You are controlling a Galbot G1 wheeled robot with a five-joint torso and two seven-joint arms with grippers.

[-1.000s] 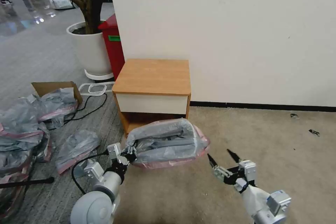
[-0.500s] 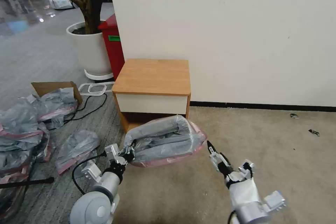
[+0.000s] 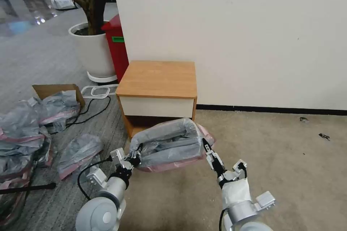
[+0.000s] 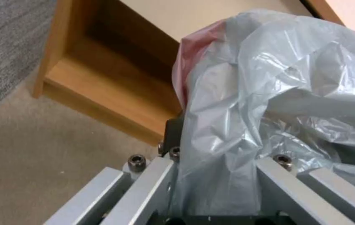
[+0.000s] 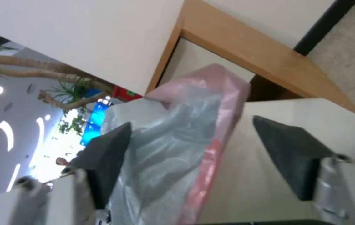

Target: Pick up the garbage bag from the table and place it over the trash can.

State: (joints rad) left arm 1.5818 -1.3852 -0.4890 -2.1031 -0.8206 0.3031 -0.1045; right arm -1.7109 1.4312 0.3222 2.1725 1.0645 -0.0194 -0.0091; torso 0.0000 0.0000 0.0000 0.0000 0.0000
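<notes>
My right gripper pinches the bag by its pink hem (image 3: 208, 135) next, since it forms a loose edge while the grey film is stretched over the boxy shape.
The garbage bag (image 3: 168, 140), grey with a pink-red band, is stretched over a boxy shape on the carpet in front of the table (image 3: 157, 77). My left gripper (image 3: 135, 158) is shut on the bag's left end; plastic is bunched between its fingers (image 4: 210, 187). My right gripper (image 3: 206, 148) is open at the bag's right end. In the right wrist view its dark fingertips (image 5: 106, 147) straddle the bag's pink band (image 5: 223, 103) and the cream wall of the trash can (image 5: 261, 175). The bag covers most of the trash can in the head view.
A heap of similar grey bags (image 3: 21, 133) and a cardboard box (image 3: 54, 90) lie on the floor at left, with a black cable (image 3: 90, 113). A white plant pot (image 3: 94, 50) and a red bin (image 3: 117, 47) stand behind the table. Bare carpet lies to the right.
My right gripper has swung in from the right, turned, and reached the bag's right end. The bag's near edge has lifted slightly. The left gripper has kept its hold.
</notes>
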